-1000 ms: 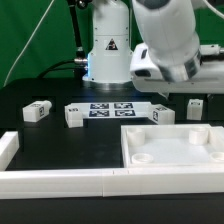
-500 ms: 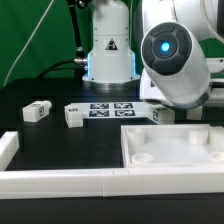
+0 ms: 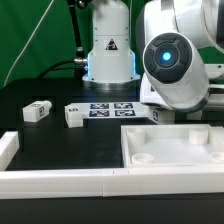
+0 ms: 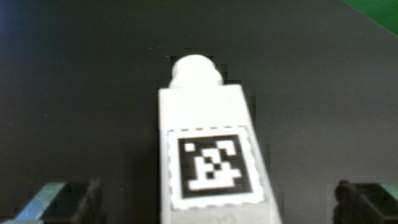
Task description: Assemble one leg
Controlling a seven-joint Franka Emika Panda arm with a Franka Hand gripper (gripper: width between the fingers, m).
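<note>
My fingers stand on both sides of the leg's tagged body and closing now would catch the leg, so it is time for my gripper to close on it.
In the wrist view a leg [image 4: 208, 140], a stubby white post with a black-and-white tag and a rounded tip, lies on the black table between my gripper's [image 4: 214, 205] two dark fingers [image 4: 64, 200]. The jaws stand wide apart on either side of it and do not touch it. In the exterior view my arm's big wrist housing [image 3: 175, 70] hangs low over the right side and hides the gripper. One leg [image 3: 161, 117] peeks out beneath it. Two more legs [image 3: 36, 111] [image 3: 73, 115] lie to the exterior view's left.
The large square white panel [image 3: 205, 155] with round corner sockets lies at front right. The marker board [image 3: 110, 109] lies in front of the robot base [image 3: 108, 50]. A white rail [image 3: 60, 180] runs along the front, with a short piece [image 3: 8, 147] at the left.
The arm has come down and turned over the right-hand legs, so its wrist housing now partly covers the legs that showed there one second ago.
</note>
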